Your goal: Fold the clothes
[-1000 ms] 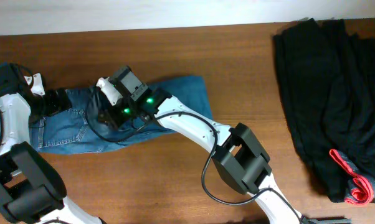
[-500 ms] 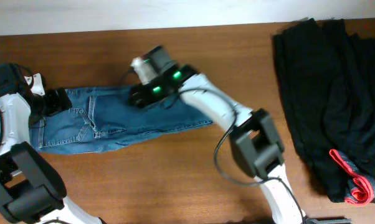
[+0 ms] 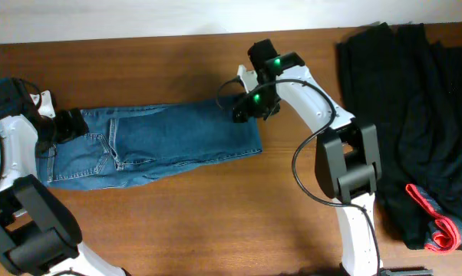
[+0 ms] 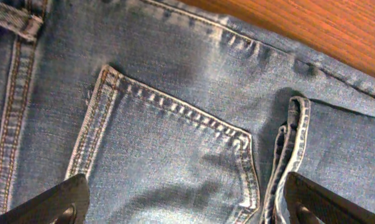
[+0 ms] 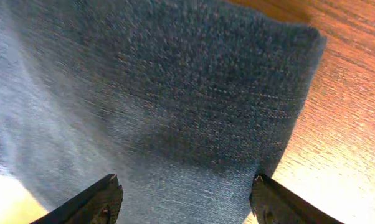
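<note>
I need to fold the waist of the blue denim jeans over the legs, so my left gripper should next grab the jeans at the waist end (image 4: 7, 68) beside the belt loop (image 4: 16, 20).
The blue denim jeans (image 3: 162, 142) lie flat across the left half of the table, waist to the left and folded legs ending at the right. My left gripper (image 3: 66, 126) is at the waist end. In the left wrist view it (image 4: 187, 208) is open just above a stitched back pocket (image 4: 169, 149). My right gripper (image 3: 246, 113) is at the right end of the jeans. In the right wrist view it (image 5: 187, 202) is open, with the denim's corner (image 5: 175, 93) between and below its fingers.
A pile of black garments (image 3: 415, 115) covers the right side of the wooden table (image 3: 216, 222), with a small red-pink item (image 3: 438, 226) on its lower edge. The table's far edge meets a white wall at the top.
My right gripper has swept right along the jeans from around their middle to their right end. The denim still lies as long as before. The left arm has stayed put.
</note>
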